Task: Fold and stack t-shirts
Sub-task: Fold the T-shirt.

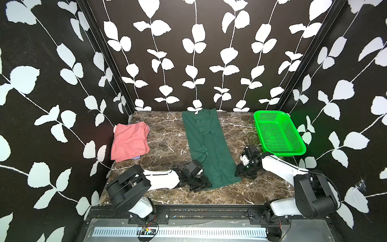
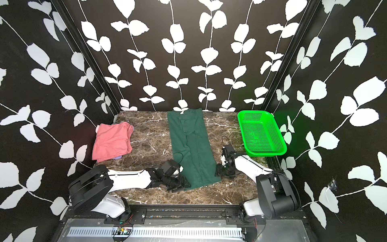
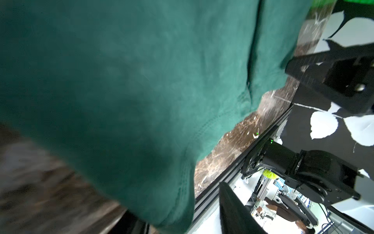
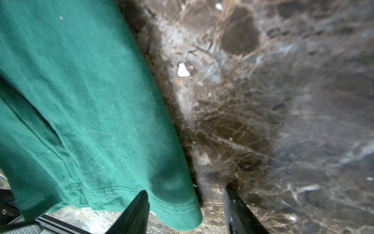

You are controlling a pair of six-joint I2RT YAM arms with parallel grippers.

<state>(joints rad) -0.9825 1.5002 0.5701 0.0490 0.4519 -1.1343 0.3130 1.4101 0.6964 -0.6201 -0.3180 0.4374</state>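
The left gripper grabs the dark green t-shirt's near hem corner next, so the hem folds evenly toward the collar.
A dark green t-shirt [image 1: 209, 146] [image 2: 192, 146] lies folded into a long strip down the middle of the marble table. My left gripper [image 1: 204, 184] [image 3: 182, 218] sits low at the strip's near left corner. It is open: cloth [image 3: 141, 101] drapes over one finger, and the other finger [image 3: 234, 212] stands apart from it. My right gripper [image 1: 238, 171] [image 4: 186, 210] is at the near right corner, open, with the hem corner [image 4: 178, 208] between its fingers. A folded salmon-pink t-shirt [image 1: 128, 140] [image 2: 112, 140] rests at the left on a lavender one [image 1: 137, 157].
A bright green perforated basket [image 1: 284, 152] [image 2: 263, 154] stands at the back right, close behind my right arm. Bare marble [image 1: 167, 136] lies between the pink pile and the green strip. Patterned walls close in the table on three sides.
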